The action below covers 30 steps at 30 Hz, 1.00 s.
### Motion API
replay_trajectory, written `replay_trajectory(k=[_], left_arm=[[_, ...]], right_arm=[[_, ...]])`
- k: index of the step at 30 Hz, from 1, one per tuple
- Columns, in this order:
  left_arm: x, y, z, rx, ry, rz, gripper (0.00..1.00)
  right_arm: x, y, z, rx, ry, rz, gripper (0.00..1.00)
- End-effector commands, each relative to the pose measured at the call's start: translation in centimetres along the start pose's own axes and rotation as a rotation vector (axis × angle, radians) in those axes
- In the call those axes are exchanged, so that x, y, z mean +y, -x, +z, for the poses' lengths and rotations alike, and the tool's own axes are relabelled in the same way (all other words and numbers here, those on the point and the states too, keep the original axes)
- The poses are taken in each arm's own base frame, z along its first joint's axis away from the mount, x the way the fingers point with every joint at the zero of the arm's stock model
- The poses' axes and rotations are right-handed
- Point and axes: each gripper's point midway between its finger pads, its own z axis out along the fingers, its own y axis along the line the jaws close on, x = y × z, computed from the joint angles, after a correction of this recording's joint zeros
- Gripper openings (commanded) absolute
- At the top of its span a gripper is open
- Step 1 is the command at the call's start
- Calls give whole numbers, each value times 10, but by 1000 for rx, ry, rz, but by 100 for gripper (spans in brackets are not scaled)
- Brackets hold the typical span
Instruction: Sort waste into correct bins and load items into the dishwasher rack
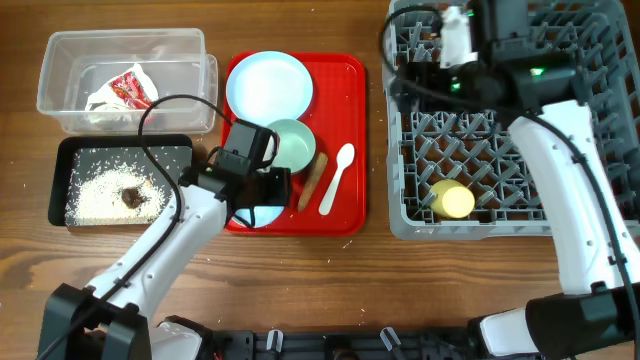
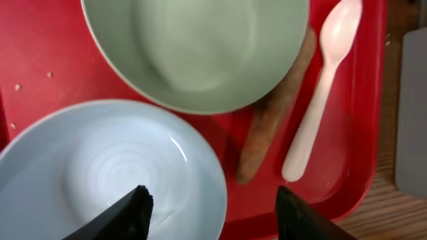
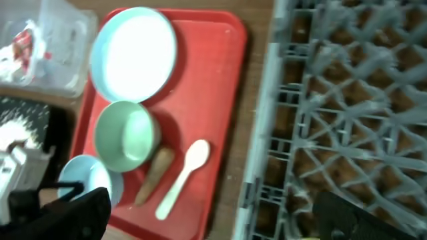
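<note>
My right gripper takes hold of the pale green bowl's rack-side rim [image 1: 314, 147] [image 3: 154, 131] next, leaving the bowl's body free to load into the dishwasher rack.
My left gripper [image 1: 262, 195] [image 2: 210, 197] is open and empty, low over the right rim of the light blue bowl [image 1: 250, 215] [image 2: 100, 167] on the red tray. Beyond it are the pale green bowl [image 1: 295, 145] [image 2: 200, 47], the brown stick [image 1: 313, 180] [image 2: 270, 127] and the white spoon [image 1: 336, 180] [image 2: 320, 100]. The pale blue plate [image 1: 268, 85] [image 3: 133, 53] lies at the tray's back. My right gripper [image 1: 415, 70] [image 3: 213, 207] is open and empty above the left edge of the grey rack [image 1: 500, 150] [image 3: 347, 100]. A yellow cup [image 1: 452, 200] lies in the rack.
The clear tub [image 1: 60, 70] at the back left holds the red-and-white wrapper [image 1: 128, 88]. The black tray [image 1: 60, 180] in front of it holds white grains [image 1: 100, 190] and a brown lump [image 1: 131, 197]. The red tray [image 1: 345, 80] sits between bins and rack.
</note>
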Motion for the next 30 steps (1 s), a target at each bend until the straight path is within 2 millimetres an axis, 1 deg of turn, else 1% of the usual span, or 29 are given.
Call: replay_trajectory(k=[1, 2, 4, 5, 7, 9, 10, 12, 13, 14, 15, 16, 18, 19, 20, 22, 23, 25, 26, 27, 28, 30], left_arm=[[-10, 18, -8, -44, -20, 0, 60], [-9, 18, -8, -43, -19, -1, 60], [-6, 20, -9, -48, -14, -8, 61], [-4, 21, -9, -49, -11, -16, 61], [-1, 24, -9, -61, -6, -6, 62], [-2, 29, -10, -81, -4, 44, 63], [0, 32, -10, -97, 1, 42, 65], [-1, 36, -11, -113, -4, 38, 67], [-1, 38, -11, -119, -7, 14, 71], [5, 42, -13, -127, -3, -36, 73], [12, 46, -17, -126, -1, -66, 73], [19, 50, -25, -121, -9, -102, 73], [38, 60, -43, -127, -4, -174, 72], [45, 63, -48, -137, 3, -194, 73], [53, 66, -52, -149, 11, -217, 79], [58, 65, -53, -146, 18, -230, 84], [59, 64, -53, -145, 21, -234, 94], [63, 66, -54, -155, 38, -235, 99], [67, 69, -55, -170, 63, -237, 100], [76, 73, -57, -191, 84, -269, 100], [91, 79, -61, -223, 105, -338, 100], [112, 84, -67, -256, 122, -407, 100]], right_arm=[[35, -9, 8, 27, 61, -30, 95], [44, -14, 13, 38, 72, -25, 94], [59, -25, 28, 59, 92, -12, 93], [64, -31, 36, 66, 98, -2, 93], [65, -38, 51, 71, 102, 32, 93], [63, -40, 57, 69, 103, 39, 93], [62, -42, 60, 72, 102, 57, 93], [63, -41, 65, 59, 108, 64, 91], [64, -38, 69, 41, 116, 71, 89], [68, -37, 72, 29, 130, 65, 86], [73, -38, 79, 17, 145, 59, 81], [79, -39, 86, 15, 156, 51, 79], [93, -43, 106, 27, 173, 1, 79], [97, -46, 117, 34, 178, -40, 79], [104, -53, 136, 53, 183, -107, 79], [106, -63, 160, 81, 180, -180, 78], [100, -76, 189, 120, 165, -258, 75], [96, -83, 204, 140, 162, -319, 72], [90, -88, 217, 153, 147, -366, 68], [85, -88, 222, 150, 124, -371, 64], [82, -88, 231, 142, 110, -391, 61], [80, -85, 239, 125, 98, -397, 56]])
